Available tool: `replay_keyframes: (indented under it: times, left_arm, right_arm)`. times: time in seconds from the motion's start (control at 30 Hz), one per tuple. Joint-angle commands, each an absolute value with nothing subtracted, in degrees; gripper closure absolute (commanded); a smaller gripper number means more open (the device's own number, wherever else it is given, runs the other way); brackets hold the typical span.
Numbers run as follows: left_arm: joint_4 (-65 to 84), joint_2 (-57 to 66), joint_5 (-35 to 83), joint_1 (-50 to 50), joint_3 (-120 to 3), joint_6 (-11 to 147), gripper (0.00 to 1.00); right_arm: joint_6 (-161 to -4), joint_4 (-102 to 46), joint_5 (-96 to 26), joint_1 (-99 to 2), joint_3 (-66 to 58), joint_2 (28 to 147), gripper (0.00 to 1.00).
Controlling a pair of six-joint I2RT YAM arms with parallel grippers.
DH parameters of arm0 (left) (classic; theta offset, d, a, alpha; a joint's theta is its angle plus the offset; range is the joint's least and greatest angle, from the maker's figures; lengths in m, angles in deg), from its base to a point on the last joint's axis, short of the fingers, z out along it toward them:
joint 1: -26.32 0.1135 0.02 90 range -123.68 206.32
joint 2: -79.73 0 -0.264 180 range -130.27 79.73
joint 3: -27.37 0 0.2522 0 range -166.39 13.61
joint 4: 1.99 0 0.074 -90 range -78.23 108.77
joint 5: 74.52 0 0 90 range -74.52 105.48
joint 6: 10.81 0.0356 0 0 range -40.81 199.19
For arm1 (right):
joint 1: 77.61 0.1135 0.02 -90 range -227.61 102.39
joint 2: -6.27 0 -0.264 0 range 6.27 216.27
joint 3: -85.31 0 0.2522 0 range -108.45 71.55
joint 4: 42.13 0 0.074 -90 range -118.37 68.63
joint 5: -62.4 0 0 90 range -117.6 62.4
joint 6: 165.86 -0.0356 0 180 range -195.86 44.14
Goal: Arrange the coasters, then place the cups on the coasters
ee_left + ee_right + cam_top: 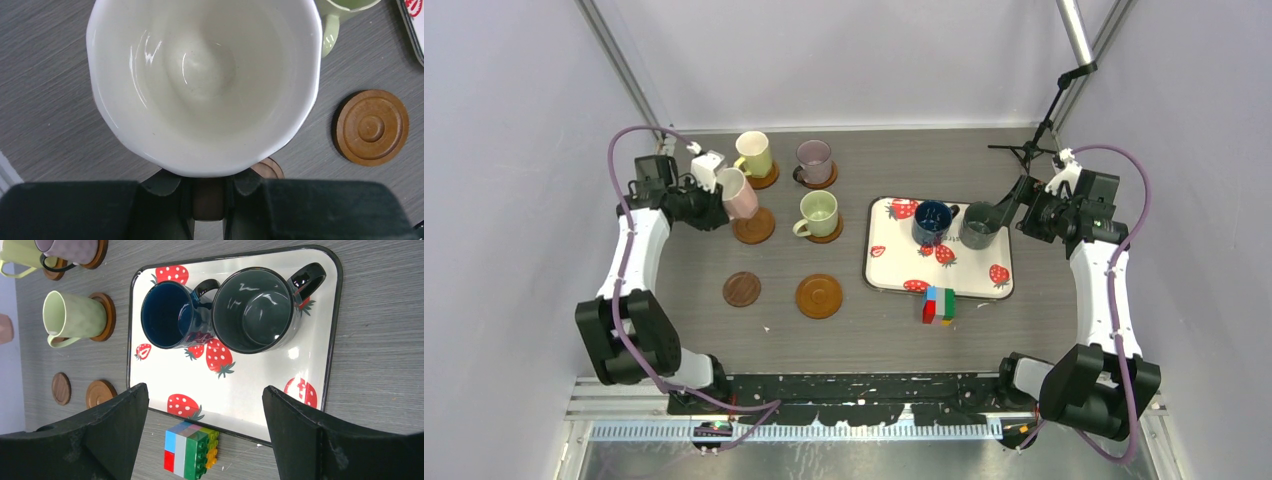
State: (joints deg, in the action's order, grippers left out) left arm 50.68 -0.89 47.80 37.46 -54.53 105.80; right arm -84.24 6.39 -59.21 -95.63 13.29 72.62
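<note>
The pink cup (737, 192) hangs tilted above the edge of the brown coaster, so my left gripper should keep holding it and first lower it about 9 cm and move about 3 cm outward, then let go. The cup would drop and likely tip over if I opened now.
My left gripper (716, 193) (208, 181) is shut on the handle of the pink cup (737, 192) (202, 80), which tilts over a brown coaster (755, 226) (272, 168); whether they touch is unclear. The yellow cup (755, 153), mauve cup (813, 160) and green cup (818, 213) (75, 315) each stand on a coaster. Two bare coasters lie nearer, a darker one (741, 289) and a lighter one (819, 296) (371, 127). The dark blue cup (932, 222) (167, 315) and grey cup (978, 225) (255, 310) sit on the tray. My right gripper (1014, 208) (205, 390) stands open beside the grey cup, holding nothing.
The white strawberry-print tray (894, 270) (310, 365) lies right of centre. A multicoloured block toy (939, 305) (190, 450) stands at its near edge. A black stand (1039, 140) rises at the back right corner.
</note>
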Motion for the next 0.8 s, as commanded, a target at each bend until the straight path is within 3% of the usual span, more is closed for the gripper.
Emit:
replay_keyframes:
  times: [0.0, 0.77]
  left_arm:
    - [40.2, -2.5, 52.7, 37.7, -53.8, 110.5, 1.00]
    - [35.5, -13.6, 45.4, 35.0, -52.8, 112.1, 1.00]
  right_arm:
    - [-84.2, 4.9, -60.3, -95.6, 13.0, 72.8, 0.12]
    - [-84.0, 4.5, -60.4, -95.5, 13.4, 73.6, 0.11]
